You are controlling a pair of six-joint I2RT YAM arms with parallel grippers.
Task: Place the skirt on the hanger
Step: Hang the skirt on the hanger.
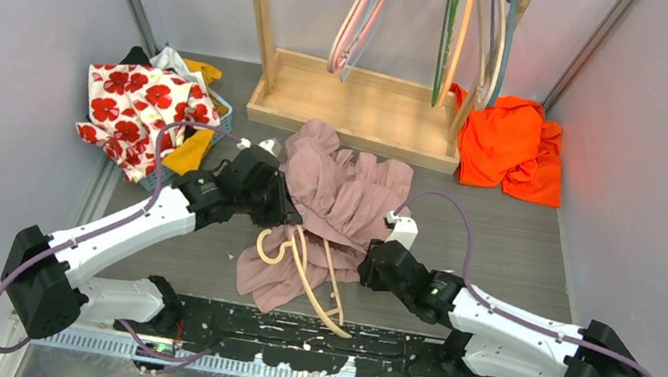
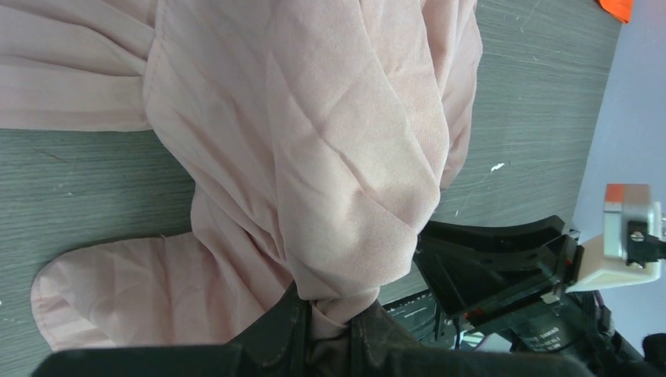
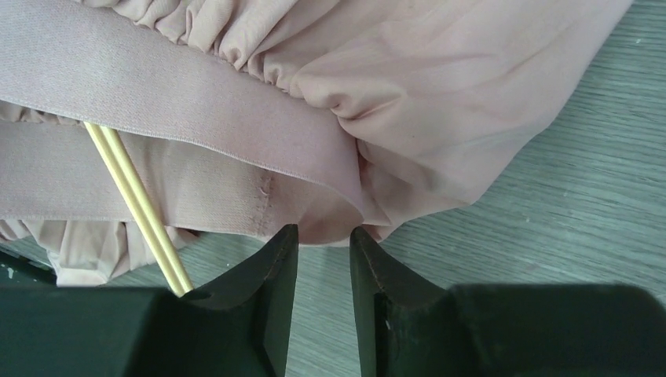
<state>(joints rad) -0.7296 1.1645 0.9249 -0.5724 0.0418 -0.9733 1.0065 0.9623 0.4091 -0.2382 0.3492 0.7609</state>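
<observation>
I will next pinch the skirt's waistband (image 3: 196, 118) at its end (image 3: 345, 216) beside the hanger with my right gripper, to pull the skirt's opening over the hanger.
The dusty-pink skirt (image 1: 339, 194) lies crumpled mid-table. A cream plastic hanger (image 1: 311, 276) lies across its near part, hook toward the left. My left gripper (image 1: 281, 211) is at the skirt's left edge, shut on a bunched fold of the fabric (image 2: 314, 141), which is pinched between the fingers of that gripper (image 2: 339, 318). My right gripper (image 1: 369, 260) sits at the skirt's right near edge. In the right wrist view this gripper (image 3: 323, 236) is open with bare table in its gap, and the skirt's waistband (image 3: 196, 118) ends just at its tips. The hanger's rod (image 3: 137, 200) passes left of it.
A wooden rack (image 1: 364, 102) stands at the back with several hangers (image 1: 363, 11) hanging from it. An orange cloth (image 1: 514, 146) lies at the back right. A basket of clothes with a red-flowered cloth (image 1: 135, 111) sits at the left. The right arm (image 2: 503, 275) shows in the left wrist view.
</observation>
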